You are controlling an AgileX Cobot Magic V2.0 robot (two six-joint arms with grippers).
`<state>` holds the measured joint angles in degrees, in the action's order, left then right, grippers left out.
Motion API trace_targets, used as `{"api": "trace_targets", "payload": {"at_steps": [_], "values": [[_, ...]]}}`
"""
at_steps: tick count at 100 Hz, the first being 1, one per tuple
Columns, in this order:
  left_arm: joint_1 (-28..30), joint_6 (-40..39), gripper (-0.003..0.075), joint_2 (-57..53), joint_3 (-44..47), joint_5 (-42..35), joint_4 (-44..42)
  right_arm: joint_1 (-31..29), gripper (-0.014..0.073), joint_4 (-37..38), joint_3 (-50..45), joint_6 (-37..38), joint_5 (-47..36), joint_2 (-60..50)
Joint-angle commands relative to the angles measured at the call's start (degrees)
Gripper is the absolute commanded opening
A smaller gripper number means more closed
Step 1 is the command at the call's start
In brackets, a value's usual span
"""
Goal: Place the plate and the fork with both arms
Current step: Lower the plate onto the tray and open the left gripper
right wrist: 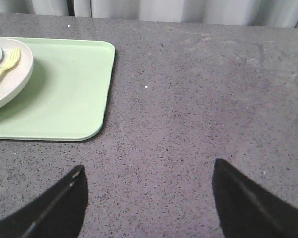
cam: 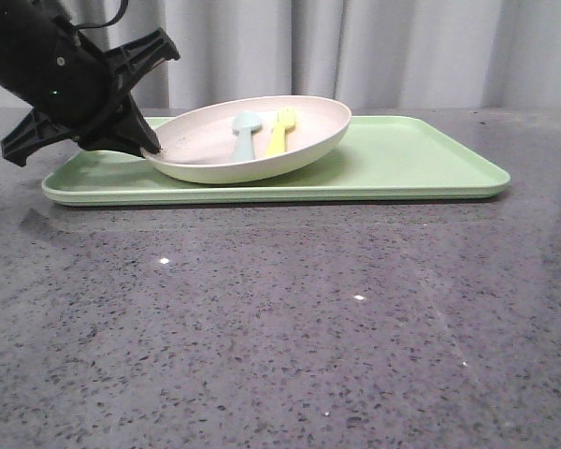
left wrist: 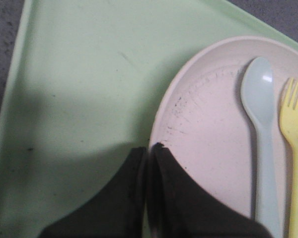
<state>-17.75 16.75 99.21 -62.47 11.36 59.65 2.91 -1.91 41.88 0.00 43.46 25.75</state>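
Observation:
The plate's lower edge (cam: 226,178) is standing in the light green tray (cam: 402,159), inside the tray's rim. The plate would rest there, so my left gripper needs to let go of it now.
The cream-pink plate (cam: 201,140) sits on the light green tray (cam: 402,159), tilted so its inside faces the front camera. In it lie the yellow fork (cam: 280,131) and a pale blue spoon (cam: 245,134), side by side. My left gripper (cam: 152,150) is shut on the plate's left rim. In the left wrist view, one finger is inside the plate (left wrist: 208,124) and the other outside it, over the tray (left wrist: 79,74), with the fork (left wrist: 295,129) beyond the spoon (left wrist: 260,109). My right gripper (right wrist: 148,171) hangs open over bare table, right of the tray (right wrist: 64,94), and holds nothing.
The tray lies across the far half of the dark speckled table (cam: 280,327). A grey curtain (cam: 402,47) hangs behind the table. The right arm does not show in the front view.

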Motion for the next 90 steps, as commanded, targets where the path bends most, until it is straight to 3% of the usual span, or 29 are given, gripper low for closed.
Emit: {"api": "trace_targets", "payload": {"at_steps": [1, 90], "values": [[-0.55, -0.69, -0.0021, -2.11, -1.87, -0.9, 1.15, -0.09, 0.053, -0.14, 1.99, -0.37, -4.54, 0.87], [-0.55, -0.69, -0.0015, -2.11, -1.87, 0.12, 1.15, -0.09, 0.053, -0.14, 1.99, -0.37, -4.56, 0.87]]}}
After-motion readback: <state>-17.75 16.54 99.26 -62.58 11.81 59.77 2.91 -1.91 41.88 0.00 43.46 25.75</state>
